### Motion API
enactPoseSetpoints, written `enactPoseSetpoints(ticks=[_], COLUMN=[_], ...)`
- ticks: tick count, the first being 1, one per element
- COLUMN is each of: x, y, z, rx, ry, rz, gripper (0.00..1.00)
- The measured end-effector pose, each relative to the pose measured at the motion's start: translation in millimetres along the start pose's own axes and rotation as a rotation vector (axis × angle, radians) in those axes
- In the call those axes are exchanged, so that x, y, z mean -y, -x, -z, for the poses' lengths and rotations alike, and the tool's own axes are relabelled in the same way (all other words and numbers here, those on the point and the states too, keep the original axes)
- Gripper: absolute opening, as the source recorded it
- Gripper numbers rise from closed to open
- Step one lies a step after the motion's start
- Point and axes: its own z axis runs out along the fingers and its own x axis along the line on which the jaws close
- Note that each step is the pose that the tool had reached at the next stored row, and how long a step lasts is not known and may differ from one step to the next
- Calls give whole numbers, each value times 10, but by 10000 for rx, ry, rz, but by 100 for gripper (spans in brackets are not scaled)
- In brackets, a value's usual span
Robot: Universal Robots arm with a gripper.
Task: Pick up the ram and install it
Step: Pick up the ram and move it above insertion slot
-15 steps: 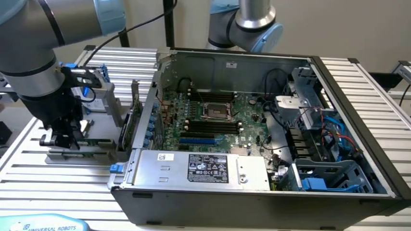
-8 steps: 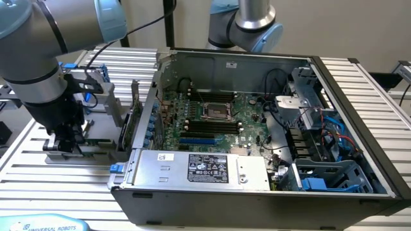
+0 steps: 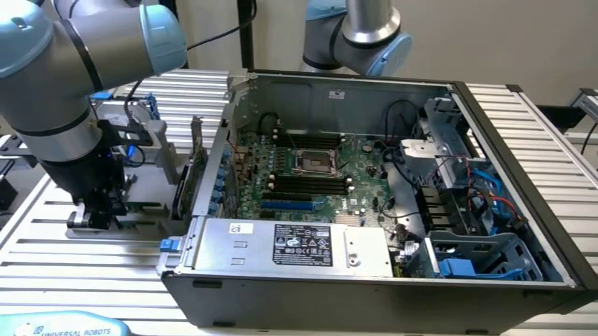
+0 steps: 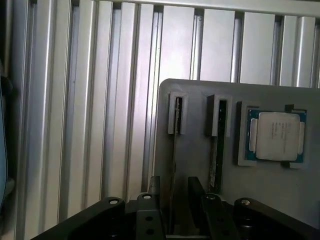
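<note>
My gripper should next grab the ram by the middle of its long upper edge point(image 4: 173, 172), so that the ram's contact edge stays free to go into a memory slot.
The ram point(image 4: 173, 150) stands on its thin edge in a slot of a grey holder plate point(image 4: 195, 100), its green board seen end-on. My gripper point(image 4: 174, 195) is low over the plate, one black finger point(image 4: 154, 189) on each side of the ram with a gap to the stick, so it is open. In the exterior view the gripper point(image 3: 94, 213) is down at the holder point(image 3: 122, 227) on the exterior view's left, beside the open computer case. The black memory slots point(image 3: 304, 183) lie on the motherboard point(image 3: 360, 164) inside the case.
A second stick point(image 4: 216, 150) stands in the neighbouring slot, and a processor chip point(image 4: 276, 136) lies in a pocket of the same plate. A taller card with a metal bracket point(image 3: 192, 168) stands between holder and case. The case wall point(image 3: 224, 161), power supply point(image 3: 299, 245) and cables point(image 3: 467, 189) crowd the motherboard.
</note>
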Motion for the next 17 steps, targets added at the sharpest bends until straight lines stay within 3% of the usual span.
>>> enactPoseSetpoints(ticks=[3,7,17], x=[2,2,2], y=[-9,-18,-29], z=[-35,-45,-56], rx=[86,311,322], ry=[-5,-18,-22], rz=[4,18,5], gripper=[36,36,36])
